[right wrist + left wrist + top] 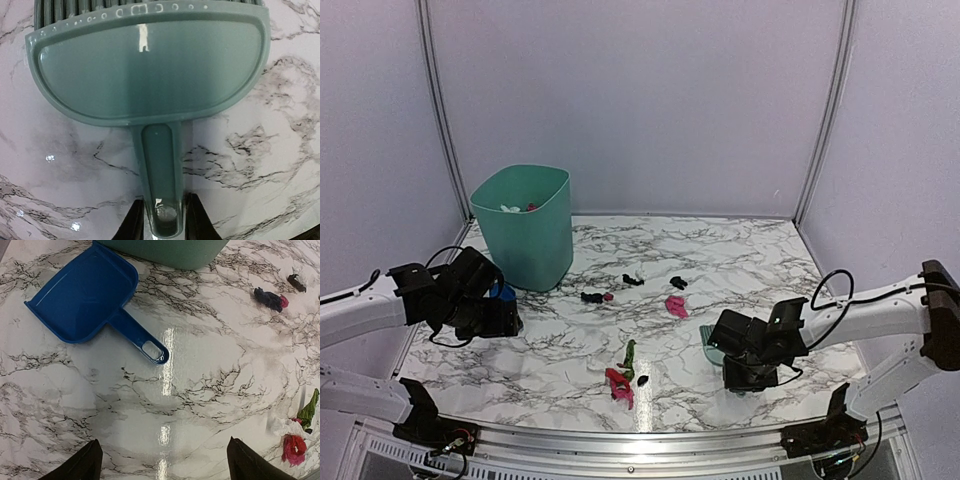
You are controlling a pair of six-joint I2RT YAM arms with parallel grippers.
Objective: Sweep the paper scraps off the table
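The mint-green hand brush should next be gripped by its head [711, 345] with my left gripper. The brush's handle then stays free for my right gripper to re-grip for sweeping.
Several small paper scraps lie mid-table [750, 250]: a pink one [676, 305], black ones [591, 297] and a green and red cluster [623, 372]. My left gripper [502, 318] is open and empty, well above the marble near the handle of the blue dustpan [85, 295], its fingertips [90, 460] wide apart. Its wrist view shows a black and pink scrap [270, 299] and the red scrap [294, 449]. My right gripper [161, 220] is shut on the handle of the mint-green hand brush [150, 65], which lies flat on the table at right [709, 343].
A teal waste bin [525, 225] stands at the back left, right behind the dustpan, with a few scraps inside; its base shows in the left wrist view [170, 250]. A metal rail [640, 440] edges the near side. Lilac walls close in the back and sides.
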